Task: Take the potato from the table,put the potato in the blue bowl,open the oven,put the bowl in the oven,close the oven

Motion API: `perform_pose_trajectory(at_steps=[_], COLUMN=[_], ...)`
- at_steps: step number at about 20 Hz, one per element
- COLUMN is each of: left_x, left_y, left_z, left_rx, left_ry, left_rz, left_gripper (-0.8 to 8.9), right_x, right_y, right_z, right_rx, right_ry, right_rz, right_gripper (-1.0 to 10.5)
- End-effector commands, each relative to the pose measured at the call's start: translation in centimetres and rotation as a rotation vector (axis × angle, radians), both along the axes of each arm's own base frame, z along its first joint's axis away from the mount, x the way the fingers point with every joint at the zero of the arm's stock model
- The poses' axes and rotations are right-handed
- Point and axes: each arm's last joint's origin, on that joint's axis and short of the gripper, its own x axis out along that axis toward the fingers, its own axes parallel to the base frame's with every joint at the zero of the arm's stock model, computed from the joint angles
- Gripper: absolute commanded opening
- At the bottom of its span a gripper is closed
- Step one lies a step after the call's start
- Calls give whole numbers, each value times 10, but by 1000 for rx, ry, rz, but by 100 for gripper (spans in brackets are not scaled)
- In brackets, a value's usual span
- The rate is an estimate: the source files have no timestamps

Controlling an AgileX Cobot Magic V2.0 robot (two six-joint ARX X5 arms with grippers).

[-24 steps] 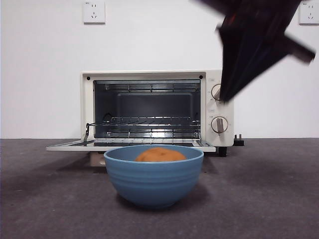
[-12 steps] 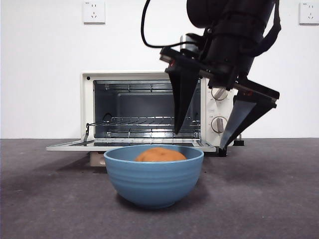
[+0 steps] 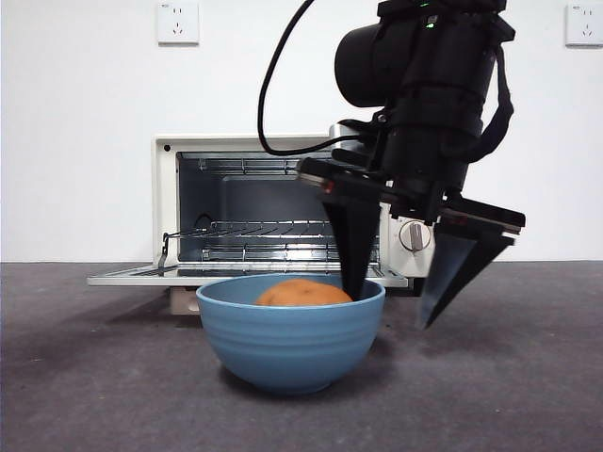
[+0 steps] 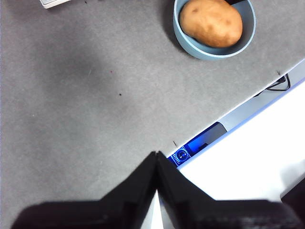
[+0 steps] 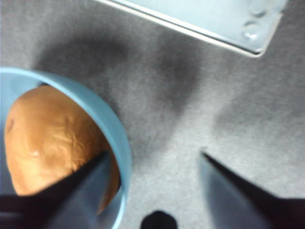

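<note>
My right gripper is going to grab the blue bowl by its rim next, so that the bowl and the potato can go in the oven.
The blue bowl stands on the table in front of the oven, whose door lies folded down and open. The potato rests inside the bowl. My right gripper is open and straddles the bowl's right rim, one jaw inside next to the potato and the other outside. The right wrist view shows the same: right gripper, bowl rim, potato. My left gripper is shut, empty and well away from the bowl and potato.
A wire rack sits inside the oven cavity. A black plug lies to the right of the oven. Two wall sockets are on the white wall. The left wrist view shows the table's edge and a blue-lit device.
The right arm has come down from the upper right to the bowl's right rim, with its jaws spread, one now dipping into the bowl. Bowl, potato and oven have not moved.
</note>
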Motion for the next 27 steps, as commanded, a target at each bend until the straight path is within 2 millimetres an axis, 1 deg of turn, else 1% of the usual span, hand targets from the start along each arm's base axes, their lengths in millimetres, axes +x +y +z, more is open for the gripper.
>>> perform_pose_trajectory(at_steps=[1, 4, 6, 9, 13, 15, 17, 20, 24, 27], left_x=[0, 1, 1, 1, 1, 2, 3, 3, 4, 3], left_y=[0, -1, -1, -1, -1, -1, -1, -2, -2, -2], left_z=[-1, 0, 0, 0, 0, 0, 1, 1, 1, 0], left_rx=[-4, -5, -6, -6, -6, -10, -16, -20, -16, -7], left_ry=[-9, -11, -12, -13, -14, -21, -33, -42, -36, -27], left_rz=[2, 2, 2, 2, 3, 2, 2, 2, 2, 5], left_gripper=[-6, -6, -6, -6, -5, -6, -6, -5, -5, -5], right_x=[1, 0, 2, 7, 18, 27, 38, 49, 71, 90], right_y=[3, 4, 5, 9, 18, 17, 13, 11, 20, 31], right_z=[-5, -4, 0, 18, 47, 61, 74, 91, 101, 99], right_rx=[1, 4, 4, 22, 147, 216, 238, 243, 209, 180], right_ry=[5, 10, 19, 11, -8, -6, -26, -67, -49, -12], right_rz=[10, -1, -30, -90, -107, -179, -291, -371, -421, -467], right_gripper=[-16, -17, -17, -17, -17, -17, -17, -18, -17, -17])
